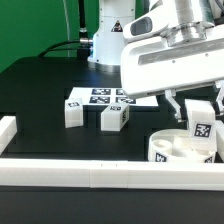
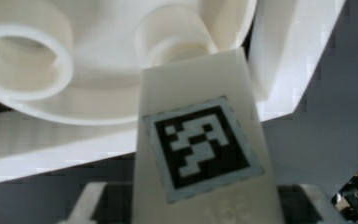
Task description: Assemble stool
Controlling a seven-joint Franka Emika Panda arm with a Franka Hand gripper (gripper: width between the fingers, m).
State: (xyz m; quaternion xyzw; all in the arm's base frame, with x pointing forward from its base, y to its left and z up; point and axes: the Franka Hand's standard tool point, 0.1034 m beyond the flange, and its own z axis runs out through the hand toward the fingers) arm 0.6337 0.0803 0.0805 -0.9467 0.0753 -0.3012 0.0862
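Observation:
I need to open my gripper now, because the lower end of the leg block is in the round white seat.
My gripper (image 1: 197, 108) is shut on a white leg block (image 1: 201, 124) with a black-and-white tag, held upright. The block's lower end is at the round white seat (image 1: 172, 152), which lies sockets-up at the exterior view's lower right. In the wrist view the leg block (image 2: 197, 140) fills the middle between my fingers (image 2: 101, 200). Beyond it the seat (image 2: 51, 95) shows round sockets. I cannot tell whether the block's tip is inside a socket. Two more leg blocks (image 1: 74, 110) (image 1: 113, 118) lie on the black table left of the seat.
The marker board (image 1: 108, 96) lies flat behind the two loose blocks. A long white rail (image 1: 90, 178) runs along the front edge, and another rail (image 1: 8, 130) stands at the exterior view's left. The robot base (image 1: 108, 35) is at the back.

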